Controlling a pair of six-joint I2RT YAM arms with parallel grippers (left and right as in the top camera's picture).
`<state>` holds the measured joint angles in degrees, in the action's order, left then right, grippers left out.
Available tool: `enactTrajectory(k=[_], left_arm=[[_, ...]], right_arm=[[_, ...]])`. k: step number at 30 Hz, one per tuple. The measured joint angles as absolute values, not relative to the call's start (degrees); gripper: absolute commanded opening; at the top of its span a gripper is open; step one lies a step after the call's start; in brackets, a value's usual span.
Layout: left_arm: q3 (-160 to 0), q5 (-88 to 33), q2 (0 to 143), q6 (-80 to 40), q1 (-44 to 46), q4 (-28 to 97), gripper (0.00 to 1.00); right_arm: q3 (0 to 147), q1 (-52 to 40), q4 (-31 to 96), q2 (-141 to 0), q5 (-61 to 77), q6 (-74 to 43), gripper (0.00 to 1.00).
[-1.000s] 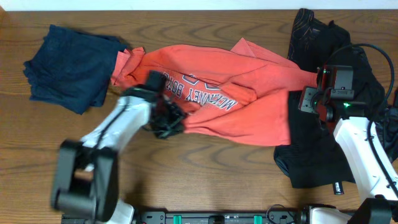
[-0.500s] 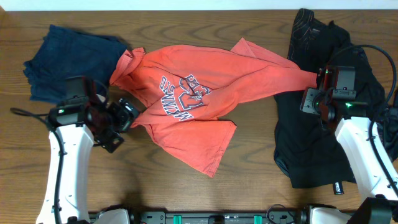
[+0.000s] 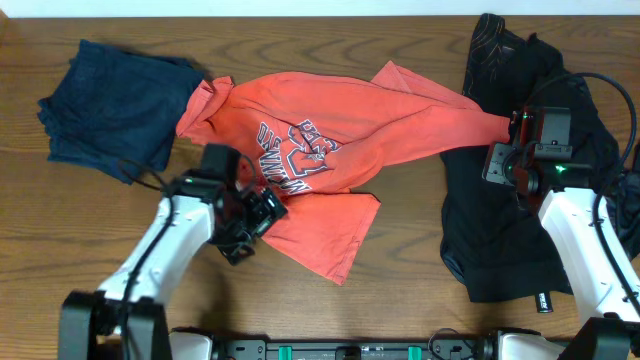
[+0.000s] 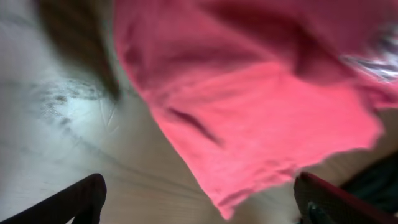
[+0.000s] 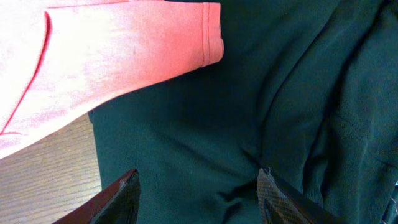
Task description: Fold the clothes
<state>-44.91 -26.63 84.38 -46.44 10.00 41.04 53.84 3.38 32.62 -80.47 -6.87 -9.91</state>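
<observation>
I will grab the coral-red T-shirt (image 3: 330,160) next with my left gripper, by its edge beside the lettering, behind the corner that sticks out, to spread and fold it.
The coral-red T-shirt (image 3: 330,160) lies rumpled mid-table, lettering up, one hem corner pointing toward the front edge. My left gripper (image 3: 258,212) is open at the shirt's lower left edge. In the left wrist view its fingers (image 4: 74,202) stand wide apart, with the shirt's corner (image 4: 261,106) and bare wood between them. My right gripper (image 3: 500,162) hovers open over the black clothes (image 3: 510,230), just below the shirt's right sleeve (image 5: 124,50). Only dark fabric (image 5: 249,112) shows between its fingertips (image 5: 199,202). A navy garment (image 3: 115,105) lies bunched at the far left.
The wooden table (image 3: 300,50) shows bare wood along the back and in front of the shirt. Black cables (image 3: 600,100) loop over the black clothes near the right arm. The rail of the arms' bases (image 3: 350,350) runs along the front edge.
My left gripper opened and let go of the shirt, swung out left, then came back to the shirt's lower left edge. The shirt's front flap now lies unfolded toward the front. The right arm is still.
</observation>
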Motion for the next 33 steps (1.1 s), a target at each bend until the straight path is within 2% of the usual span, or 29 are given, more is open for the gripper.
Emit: enactTrajectory(k=[6, 8, 11, 14, 18, 20, 33], left_arm=[[-43.79, -26.61, 87.68, -48.97, 10.63, 35.18, 0.99], [-43.79, -26.61, 88.51, -49.5, 10.61, 33.89, 0.96], [-43.79, -26.59, 89.8, -50.24, 10.63, 33.06, 0.87], [-43.79, -26.5, 90.61, -51.48, 10.63, 32.03, 0.69], [-43.79, -25.76, 90.65, -52.05, 10.63, 31.46, 0.67], [-43.79, -25.39, 90.65, -52.49, 10.85, 31.46, 0.6], [-44.18, -22.72, 91.85, -57.14, 18.5, 27.83, 0.64]], right_arm=[[53.84, 3.42, 33.19, -80.47, -6.87, -9.91, 0.59], [53.84, 3.44, 33.23, -80.47, -6.87, -9.91, 0.59], [53.84, 3.44, 33.41, -80.47, -6.87, -9.91, 0.59], [53.84, 3.44, 33.74, -80.47, -6.87, -9.91, 0.59], [53.84, 3.44, 34.06, -80.47, -6.87, -9.91, 0.59], [53.84, 3.44, 34.09, -80.47, -6.87, -9.91, 0.59], [53.84, 3.46, 34.33, -80.47, -6.87, -9.91, 0.59]])
